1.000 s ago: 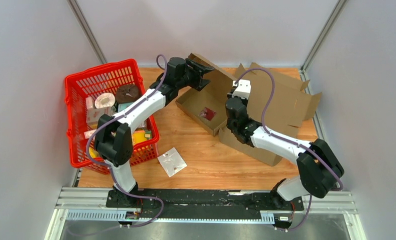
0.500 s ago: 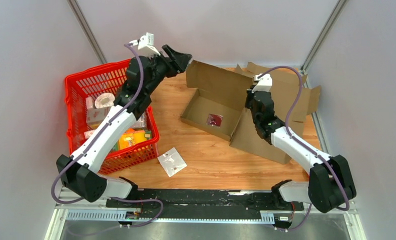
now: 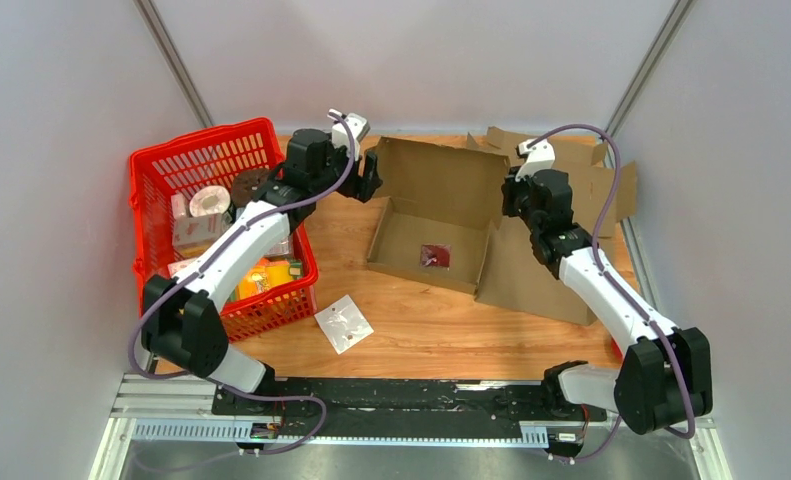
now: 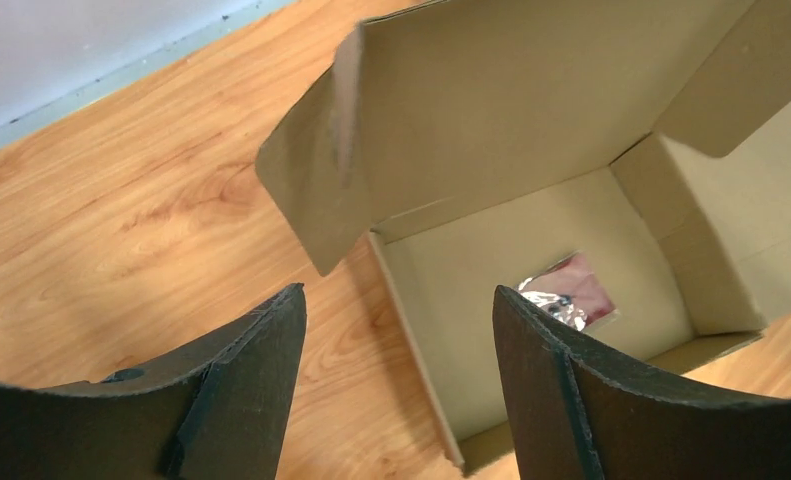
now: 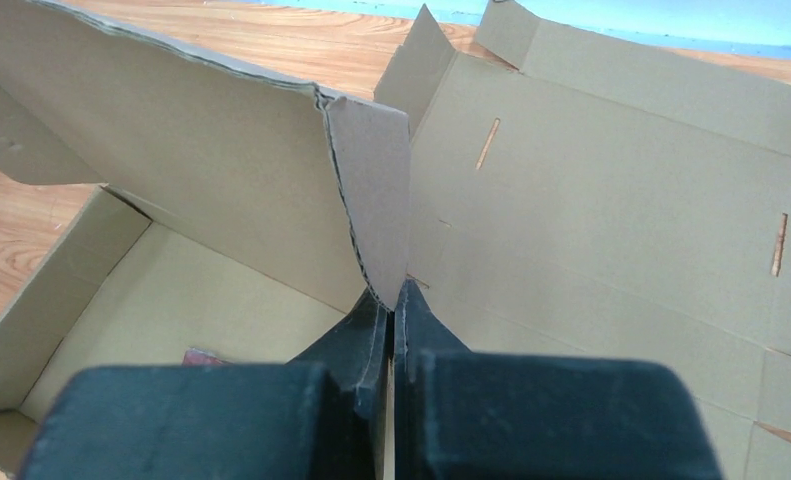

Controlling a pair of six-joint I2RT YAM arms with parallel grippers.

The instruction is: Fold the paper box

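My left gripper needs to grab the loose corner flap [image 4: 316, 190] by its loose tip [image 4: 320, 258] next, to fold the box's upright rear side over the box.
The brown paper box [image 3: 426, 215] lies open mid-table with its rear wall upright and a red foil packet [image 3: 434, 255] on its floor. My left gripper [image 3: 371, 172] hovers open at the box's rear left corner. In the left wrist view its fingers [image 4: 261, 370] straddle the left wall, below the loose corner flap [image 4: 316, 190], touching nothing. My right gripper [image 3: 509, 195] is at the box's right rear corner. In the right wrist view this gripper [image 5: 394, 295] is shut on the lower tip of the upright corner flap [image 5: 371, 190].
A red basket [image 3: 201, 140] full of small goods stands at the left, under my left arm. A silver packet [image 3: 343, 322] lies on the wood near the front. The box's flat lid panel [image 3: 581, 190] spreads to the back right, near the wall.
The right gripper has shut on the corner flap and drawn back to the right, and the box has shifted and turned. The left arm shifted sideways and stayed near the rear left corner, jaws still open.
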